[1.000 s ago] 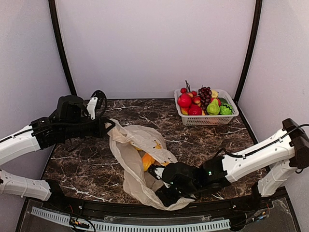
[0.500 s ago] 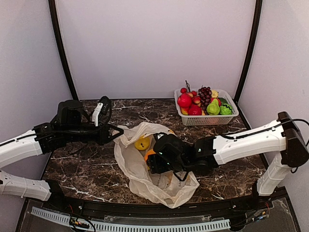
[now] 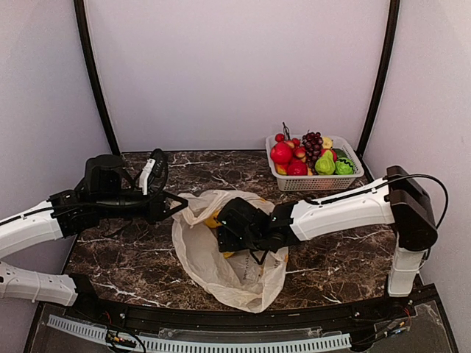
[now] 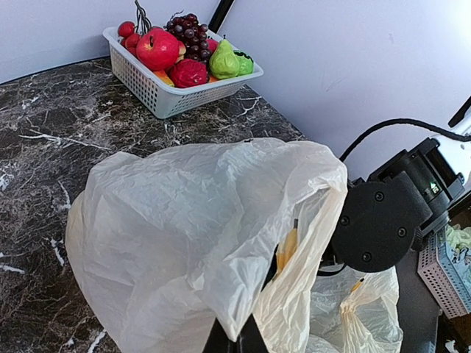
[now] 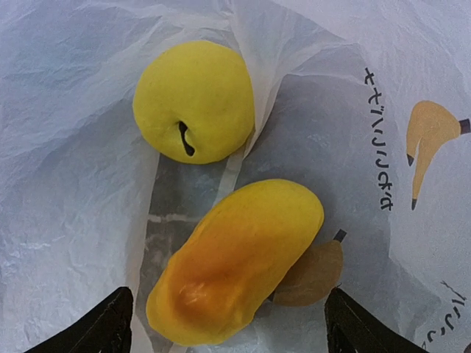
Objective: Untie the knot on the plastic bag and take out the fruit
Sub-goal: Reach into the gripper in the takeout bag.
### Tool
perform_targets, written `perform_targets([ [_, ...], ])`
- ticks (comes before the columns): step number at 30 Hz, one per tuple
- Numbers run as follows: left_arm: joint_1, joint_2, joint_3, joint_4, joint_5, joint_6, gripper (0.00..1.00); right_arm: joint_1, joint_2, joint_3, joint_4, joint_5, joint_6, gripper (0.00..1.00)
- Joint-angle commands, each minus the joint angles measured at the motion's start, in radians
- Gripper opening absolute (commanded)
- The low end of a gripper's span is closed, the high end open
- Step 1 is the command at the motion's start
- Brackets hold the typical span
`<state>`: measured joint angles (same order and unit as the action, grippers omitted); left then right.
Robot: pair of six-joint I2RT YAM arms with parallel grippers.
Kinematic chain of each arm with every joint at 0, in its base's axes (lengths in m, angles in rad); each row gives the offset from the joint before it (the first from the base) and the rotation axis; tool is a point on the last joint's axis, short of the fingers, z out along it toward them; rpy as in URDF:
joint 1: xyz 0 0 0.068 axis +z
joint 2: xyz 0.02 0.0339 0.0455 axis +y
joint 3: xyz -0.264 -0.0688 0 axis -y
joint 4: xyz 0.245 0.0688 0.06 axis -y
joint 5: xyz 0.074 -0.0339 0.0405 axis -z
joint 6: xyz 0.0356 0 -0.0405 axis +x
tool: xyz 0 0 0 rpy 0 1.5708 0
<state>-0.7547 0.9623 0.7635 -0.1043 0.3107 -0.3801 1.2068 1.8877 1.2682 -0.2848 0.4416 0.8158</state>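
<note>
I next need my right gripper on its orange end [image 5: 203, 300] to lift the mango from the bag into the basket.
The cream plastic bag [image 3: 221, 272] lies mid-table with its mouth open upward and toward the front; no knot shows. My left gripper [image 3: 176, 204] is shut on the bag's left rim and holds it up; in the left wrist view its fingers [image 4: 235, 340] pinch a fold of the bag [image 4: 184, 220]. My right gripper [image 3: 227, 237] is inside the bag's mouth. In the right wrist view it [image 5: 229, 327] is open, its fingertips [image 5: 110, 323] on either side of a yellow-orange mango [image 5: 235, 257]. A round yellow fruit [image 5: 195, 99] lies just beyond the mango on the bag plastic [image 5: 66, 220].
A white mesh basket [image 3: 316, 182] with red, purple, green and yellow fruit stands at the back right; it also shows in the left wrist view [image 4: 173, 99]. The dark marble table [image 3: 346, 243] ends at the front rail.
My right gripper has moved from the bag's near end toward the back, into the bag's mouth. My left gripper has drawn the bag's rim a little to the right, and the mouth has widened.
</note>
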Motion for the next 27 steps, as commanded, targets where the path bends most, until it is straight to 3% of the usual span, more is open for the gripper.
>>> perform_targets([
  [1, 0.005, -0.030, -0.018, 0.006, 0.013, -0.008, 0.01, -0.040, 0.045, 0.045, 0.024, -0.009, -0.019, 0.88],
  [12, 0.005, -0.035, -0.023, 0.005, 0.013, -0.016, 0.01, -0.065, 0.150, 0.115, 0.012, -0.049, -0.040, 0.90],
  [27, 0.005, -0.039, -0.024, -0.001, -0.003, -0.019, 0.01, -0.075, 0.165, 0.102, 0.052, -0.105, -0.075, 0.61],
])
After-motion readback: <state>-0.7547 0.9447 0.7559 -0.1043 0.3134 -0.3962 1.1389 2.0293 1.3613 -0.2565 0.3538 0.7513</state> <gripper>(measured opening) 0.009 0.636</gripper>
